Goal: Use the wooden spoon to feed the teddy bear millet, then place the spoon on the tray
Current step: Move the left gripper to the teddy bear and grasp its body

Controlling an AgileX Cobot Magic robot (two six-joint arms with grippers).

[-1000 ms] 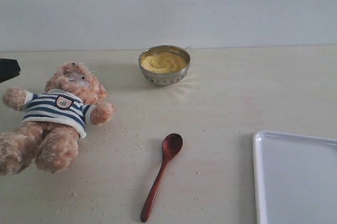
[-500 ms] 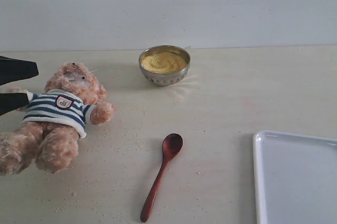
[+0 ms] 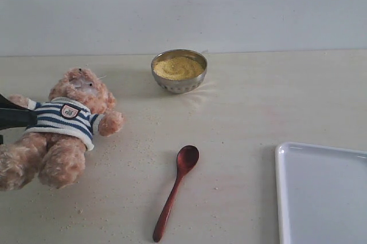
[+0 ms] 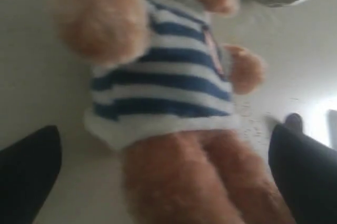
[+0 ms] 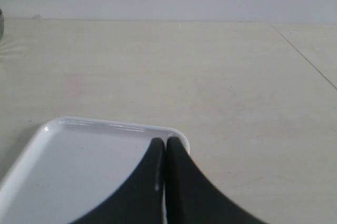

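Observation:
The left gripper takes hold of the teddy bear by its striped-shirt body (image 3: pixel 60 119) (image 4: pixel 163 87) next, to hold the bear up for feeding.
The teddy bear (image 3: pixel 63 124) lies on its back at the left of the table in its striped shirt. My left gripper (image 3: pixel 20 119) comes in from the left edge against the bear's arm. In the left wrist view the left gripper (image 4: pixel 168 182) is open wide, one dark finger (image 4: pixel 29 171) on each side of the bear (image 4: pixel 158 77). The wooden spoon (image 3: pixel 175 189) lies on the table in the middle front. The metal bowl of millet (image 3: pixel 178 67) stands at the back. My right gripper (image 5: pixel 167 142) is shut and empty over a corner of the white tray (image 5: pixel 79 161).
Stray millet grains (image 3: pixel 135 141) are scattered between the bear and the spoon. The tray (image 3: pixel 321 192) fills the front right corner of the exterior view. A pale wall runs behind the table.
My left gripper has come down from beside the bear's head to the level of its arm and shirt. The bear, spoon, bowl and tray have not moved.

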